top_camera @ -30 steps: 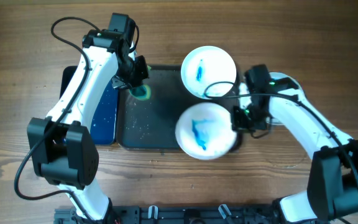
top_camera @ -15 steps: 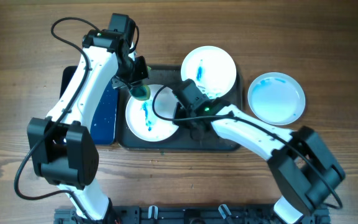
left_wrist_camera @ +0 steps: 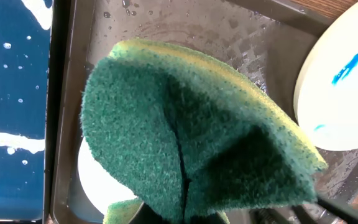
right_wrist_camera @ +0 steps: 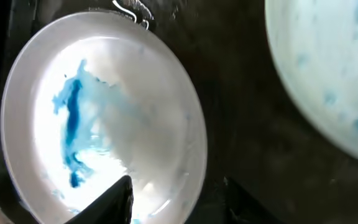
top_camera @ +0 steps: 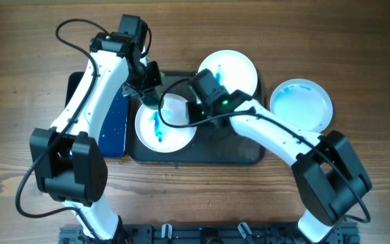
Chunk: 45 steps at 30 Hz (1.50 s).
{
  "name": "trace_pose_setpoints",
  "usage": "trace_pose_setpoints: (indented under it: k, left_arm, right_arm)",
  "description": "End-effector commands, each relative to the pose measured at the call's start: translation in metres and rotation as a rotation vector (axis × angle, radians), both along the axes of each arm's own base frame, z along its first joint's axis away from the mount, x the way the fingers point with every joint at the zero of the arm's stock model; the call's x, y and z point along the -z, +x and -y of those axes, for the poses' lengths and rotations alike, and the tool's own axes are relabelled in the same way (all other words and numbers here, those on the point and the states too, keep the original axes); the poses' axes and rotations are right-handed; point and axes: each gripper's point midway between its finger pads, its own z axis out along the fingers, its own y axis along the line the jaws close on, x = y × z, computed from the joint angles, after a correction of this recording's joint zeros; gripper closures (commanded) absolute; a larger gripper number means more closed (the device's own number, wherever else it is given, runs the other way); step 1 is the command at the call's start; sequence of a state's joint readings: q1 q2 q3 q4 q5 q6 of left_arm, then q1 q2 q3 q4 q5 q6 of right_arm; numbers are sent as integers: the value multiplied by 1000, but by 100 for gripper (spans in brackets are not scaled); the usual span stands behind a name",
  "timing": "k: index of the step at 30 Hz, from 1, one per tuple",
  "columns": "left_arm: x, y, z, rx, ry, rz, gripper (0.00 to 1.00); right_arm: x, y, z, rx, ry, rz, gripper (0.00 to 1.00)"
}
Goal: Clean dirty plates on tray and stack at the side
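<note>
My right gripper grabs the smeared plate by its rim [top_camera: 193, 123] next, on the side away from the sponge [top_camera: 153, 100]. This leaves the plate's top side open to clean and stack.
A white plate [top_camera: 164, 123] with a blue smear lies on the left part of the dark tray [top_camera: 235, 146]; it also shows in the right wrist view [right_wrist_camera: 104, 124]. My right gripper [top_camera: 193, 114] [right_wrist_camera: 176, 180] is open, its fingers astride this plate's right rim. My left gripper [top_camera: 151, 91] [left_wrist_camera: 185, 214] is shut on a green and yellow sponge [top_camera: 153, 100] [left_wrist_camera: 191, 124] just above the plate's far edge. A second smeared plate [top_camera: 227, 74] [left_wrist_camera: 347, 93] [right_wrist_camera: 328, 74] sits at the tray's far right corner. A third plate [top_camera: 302, 105] with a pale blue film lies on the table right of the tray.
A narrower black tray with a blue floor [top_camera: 114, 122] [left_wrist_camera: 11, 93] lies against the big tray's left side, under my left arm. The big tray's floor [left_wrist_camera: 229, 31] is wet. Wooden table surrounds both trays.
My right gripper carried the smeared plate from the tray's front right to its left part and set it down, uncovering the third plate on the table. My left arm stayed still.
</note>
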State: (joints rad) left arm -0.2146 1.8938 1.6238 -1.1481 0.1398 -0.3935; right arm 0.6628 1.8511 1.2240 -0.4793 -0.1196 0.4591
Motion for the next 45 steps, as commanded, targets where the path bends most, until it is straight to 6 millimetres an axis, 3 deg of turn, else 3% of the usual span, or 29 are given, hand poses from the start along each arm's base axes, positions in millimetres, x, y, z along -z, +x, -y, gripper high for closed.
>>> trace_pose_setpoints:
  k: [1,6,8,10,11,14,18,26,33,35,37,39,41,45]
  left_arm:
    - [-16,1,1,22,-3,42,96]
    - [-16,0,1,22,-3,39,96]
    - [-16,-1,1,22,-2,34,96]
    - [-16,-2,0,22,0,28,96]
    - [-16,-3,0,22,0,26,96]
    - [-12,-6,0,15,2,10,96]
    - [15,-23,-5,-11,21,-59,96]
    - [81,-58,-13,-23,40,-145,96]
    - [148,-95,-17,95,52,-127,96]
    - [151,-103,-1,173,-31,-126,96]
    - [137,-110,44,383,-272,-87,96]
    - [130,-108,60,424,-352,-57,96]
    - [133,-93,56,388,-309,-9,96]
    - [147,-52,7,122,2,86,96]
  right_arm:
    - [20,5,0,-144,-26,4,55]
    - [46,5,-10,-133,28,-59,63]
    - [50,4,-13,-91,53,-88,73]
    - [49,5,-13,-39,68,-108,91]
    - [50,5,-13,-17,73,-119,96]
    - [53,2,-7,124,73,-187,96]
    - [60,-7,5,302,49,-283,96]
    - [59,-9,4,275,48,-283,96]
    - [59,-7,2,264,56,-276,96]
    - [58,-7,2,264,58,-273,96]
    - [58,-5,1,263,64,-268,96]
    - [57,-5,0,261,69,-268,96]
    - [57,-5,-1,254,70,-268,96]
    - [57,-6,-1,240,69,-265,96]
